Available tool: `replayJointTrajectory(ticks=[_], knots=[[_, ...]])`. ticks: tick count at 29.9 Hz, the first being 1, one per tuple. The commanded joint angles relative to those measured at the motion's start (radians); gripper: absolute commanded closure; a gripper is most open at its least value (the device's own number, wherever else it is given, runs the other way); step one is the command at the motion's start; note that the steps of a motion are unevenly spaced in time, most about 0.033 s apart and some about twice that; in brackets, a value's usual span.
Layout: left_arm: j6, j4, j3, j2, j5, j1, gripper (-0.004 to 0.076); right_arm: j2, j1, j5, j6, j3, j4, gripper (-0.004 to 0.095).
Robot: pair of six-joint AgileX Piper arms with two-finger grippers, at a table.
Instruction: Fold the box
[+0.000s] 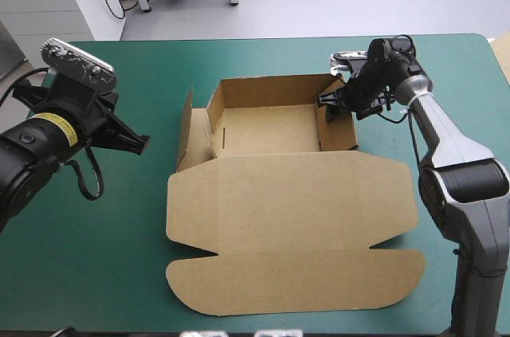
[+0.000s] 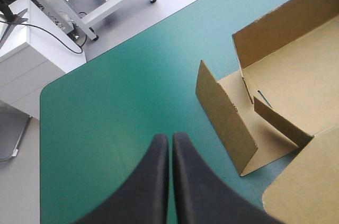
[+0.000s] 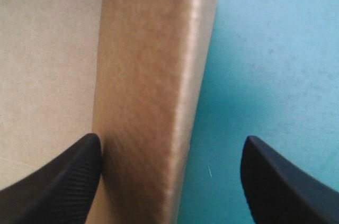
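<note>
I need to steady the open tray (image 1: 271, 130) for folding, so I should next grab the brown box's upright side (image 1: 341, 126) with my right gripper.
The brown box (image 1: 279, 217) lies mid-table as an open tray (image 1: 271, 130) at the back, with the lid spread flat toward the front edge. Its left side flap (image 1: 186, 128) stands leaning outward. My right gripper (image 1: 329, 107) is open and straddles the tray's right wall (image 3: 153, 91), one finger inside the tray and one outside over the teal-green cover (image 3: 275, 65); it shows in the right wrist view (image 3: 170, 140). My left gripper (image 1: 140, 144) is shut with nothing in it, hovering left of the box. In the left wrist view it (image 2: 170, 140) points at bare cover left of the outward flap (image 2: 225, 123).
Bare teal-green cover (image 1: 103, 249) stretches left of the box and in a narrower strip to its right. A pale beige edge (image 1: 504, 50) shows at the table's far right side. The table's far left corner (image 2: 50, 89) lies ahead of the left gripper.
</note>
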Motion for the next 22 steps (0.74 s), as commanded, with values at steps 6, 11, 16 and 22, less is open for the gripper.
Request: replayJointTrajectory(ticks=[6,11,16,22], knots=[[-0.010,0.020,-0.030,-0.016,-0.062,0.000,0.0717,-0.054,-0.003,-0.029,-0.043,-0.031,0.045,0.0808],[-0.021,0.016,-0.030,-0.016,-0.055,0.000,0.0717,-0.054,-0.003,-0.029,-0.066,-0.031,0.049,0.0928],[-0.021,0.014,-0.030,-0.016,-0.052,0.000,0.0717,-0.056,-0.007,0.014,-0.081,-0.078,0.051,0.0928],[-0.086,0.060,-0.030,-0.016,0.010,0.000,0.0717,-0.099,-0.024,0.039,-0.121,-0.170,0.119,0.0928]])
